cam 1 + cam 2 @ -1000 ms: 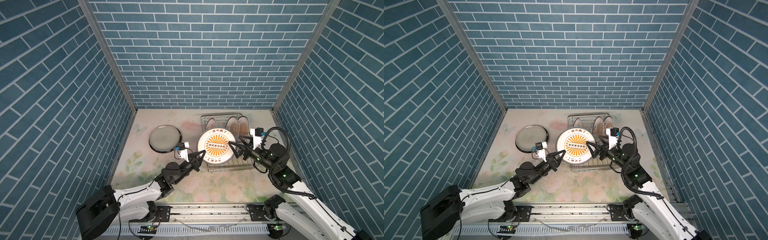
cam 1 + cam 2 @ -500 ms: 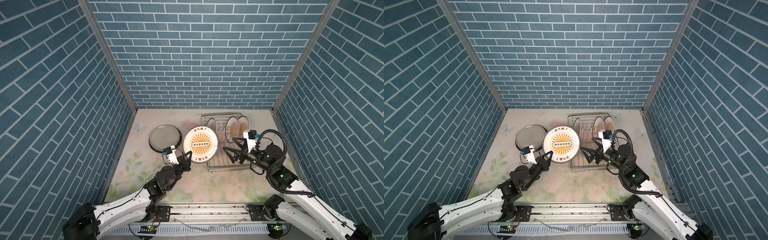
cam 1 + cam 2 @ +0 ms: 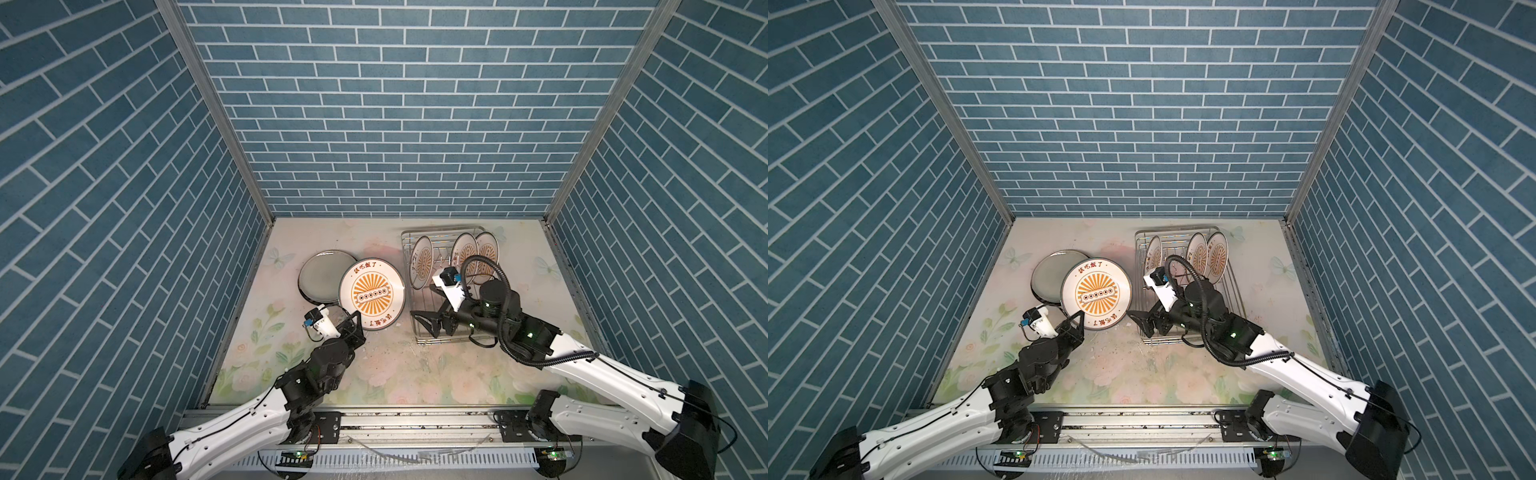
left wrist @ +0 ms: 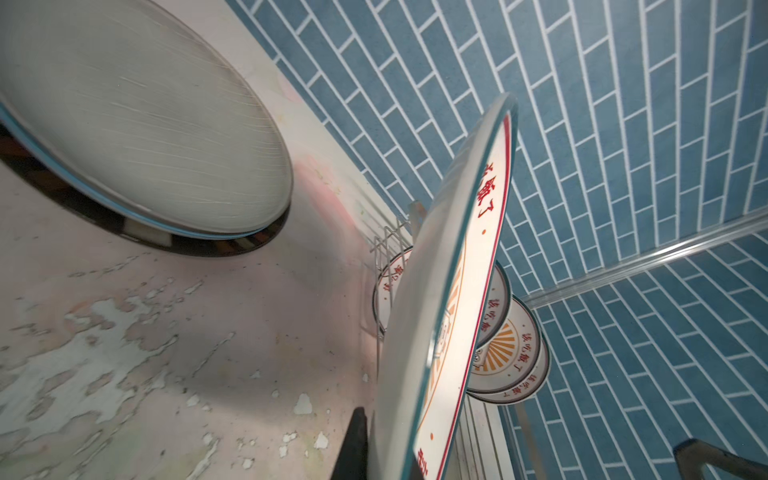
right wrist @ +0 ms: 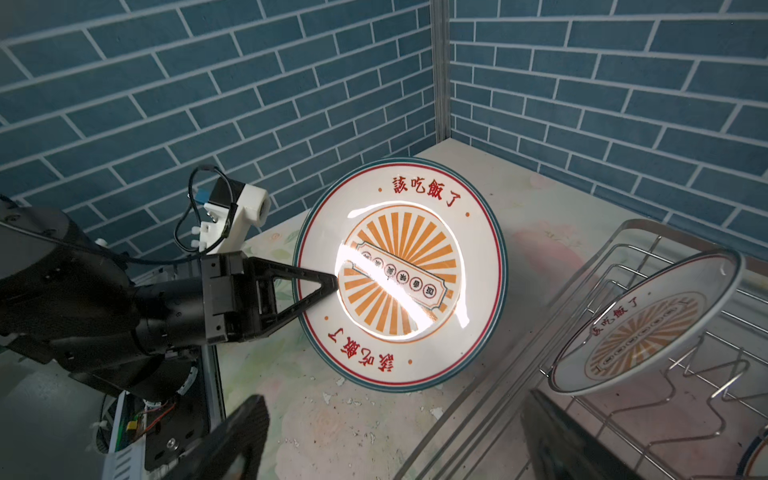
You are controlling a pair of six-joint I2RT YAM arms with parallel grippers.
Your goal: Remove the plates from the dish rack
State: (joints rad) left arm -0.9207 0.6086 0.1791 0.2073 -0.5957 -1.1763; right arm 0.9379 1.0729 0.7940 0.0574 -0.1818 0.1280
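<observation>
My left gripper should keep holding the sunburst plate (image 3: 372, 293) until it has lowered it to the table, because the plate is still up in the air.
My left gripper (image 3: 355, 322) is shut on the lower rim of a white plate with an orange sunburst (image 3: 372, 293) (image 3: 1096, 293). It holds the plate tilted over the table, left of the dish rack (image 3: 442, 229). In both top views this plate overlaps the right edge of a dark-rimmed grey plate (image 3: 322, 276) lying flat. The left wrist view shows the held plate (image 4: 436, 291) nearly edge-on beside one black finger (image 4: 353, 444). Three sunburst plates (image 3: 420, 262) (image 3: 463, 253) (image 3: 486, 253) stand in the rack. My right gripper (image 3: 424, 324) (image 5: 390, 436) is open and empty over the rack's front left corner.
Blue brick walls close in the back and both sides of the floral tabletop (image 3: 386, 365). The rack's wire prongs (image 5: 685, 365) and rim (image 5: 623, 232) lie close to my right gripper. The arms' mounting rail (image 3: 415, 419) runs along the front edge.
My left gripper has carried the sunburst plate leftward from in front of the rack to beside the grey plate. My right gripper, open, has shifted left and toward the rack's front.
</observation>
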